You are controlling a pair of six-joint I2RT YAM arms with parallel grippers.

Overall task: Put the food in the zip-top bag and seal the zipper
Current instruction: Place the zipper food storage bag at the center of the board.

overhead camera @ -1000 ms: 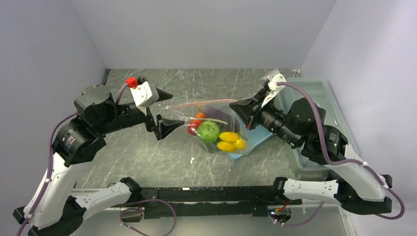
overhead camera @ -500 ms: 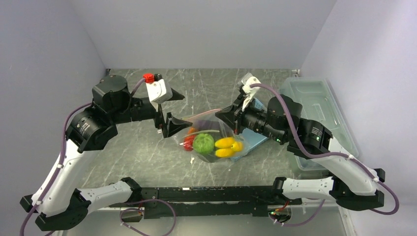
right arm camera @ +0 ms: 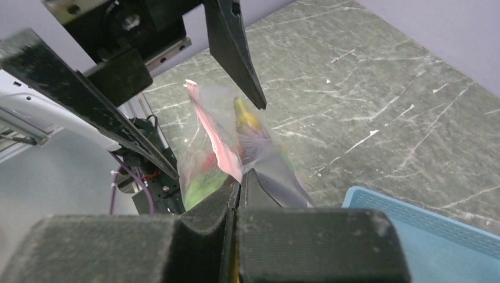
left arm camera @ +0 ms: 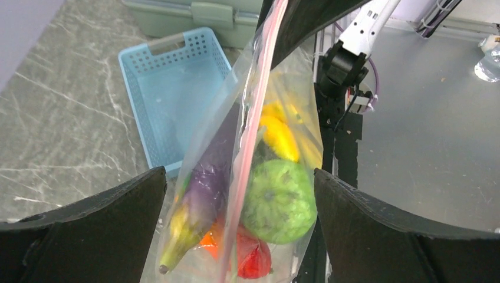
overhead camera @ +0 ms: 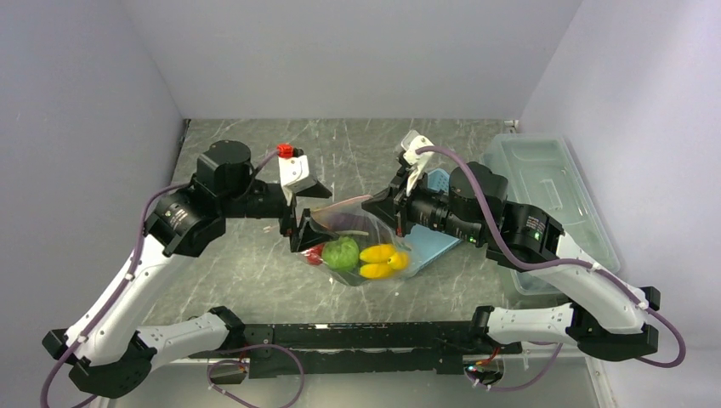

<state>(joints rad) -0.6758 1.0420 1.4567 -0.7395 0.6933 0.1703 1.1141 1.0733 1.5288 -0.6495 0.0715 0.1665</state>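
Note:
My left gripper needs to grip across the pink zipper of the zip-top bag (overhead camera: 361,242) next, away from my right gripper. This will keep the food inside and lay the bag for sealing.
The clear zip-top bag (overhead camera: 361,242) hangs by its right mouth corner from my right gripper (overhead camera: 371,205), which is shut on the pink zipper (right arm camera: 213,141). Through the plastic I see the food: a green melon (left arm camera: 280,200), a yellow banana bunch (left arm camera: 278,134), a purple eggplant (left arm camera: 206,183), an orange carrot (left arm camera: 207,240) and a red piece (left arm camera: 252,258). My left gripper (left arm camera: 239,177) is open, one finger on each side of the bag's left end, with the zipper (left arm camera: 259,88) running between them. Neither finger touches the bag.
The light-blue basket (overhead camera: 438,240) lies just behind and to the right of the bag. A large clear lidded box (overhead camera: 553,195) stands along the right wall. The arms' black base rail (overhead camera: 357,336) runs along the near edge.
Both arms have swung toward each other and toward the near edge, carrying the bag off the basket. The left gripper has come round the bag's left end, still open.

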